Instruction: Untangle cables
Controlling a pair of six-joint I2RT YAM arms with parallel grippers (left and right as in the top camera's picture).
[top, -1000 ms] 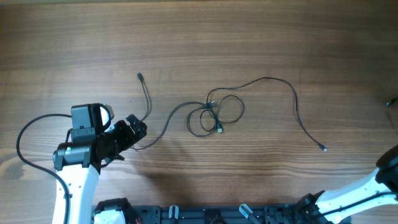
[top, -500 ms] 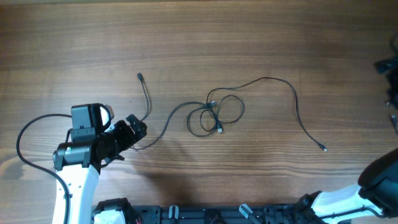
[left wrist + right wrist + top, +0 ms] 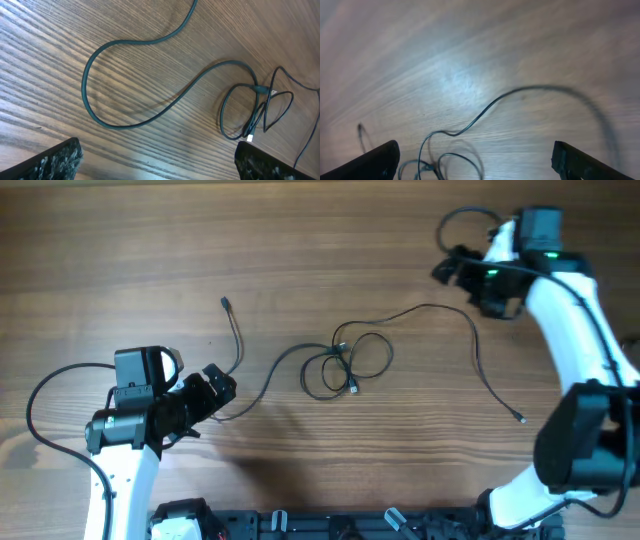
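Observation:
My right gripper is to grab the arching piece of cable [image 3: 317, 90] along its free curve next. It should leave the knot [image 3: 255, 107] free and pull the cables' loops loose.
The thin black cables [image 3: 345, 365] lie bunched in a small knot of loops at the table's middle. One strand runs left and curls up to a plug end [image 3: 226, 303]. Another arches right and down to a plug end [image 3: 521, 418]. My left gripper [image 3: 218, 388] is open and empty, low over the table left of the knot. In the left wrist view its jaws [image 3: 160, 165] frame bare wood, with the curved strand [image 3: 125, 85] and the knot [image 3: 255, 107] ahead. My right gripper [image 3: 452, 268] is open and empty above the arching strand [image 3: 490, 107]; its jaws [image 3: 480, 160] are wide apart.
The wooden table [image 3: 320, 240] fills the view. A black rail with the arm bases [image 3: 340, 525] runs along the front edge. The left arm's thicker black camera cable [image 3: 40, 395] loops at the front left. The right arm [image 3: 580, 330] spans the right side.
My right arm has swung in from the right edge to the back right, above the arching strand. The left arm and the cables have not moved.

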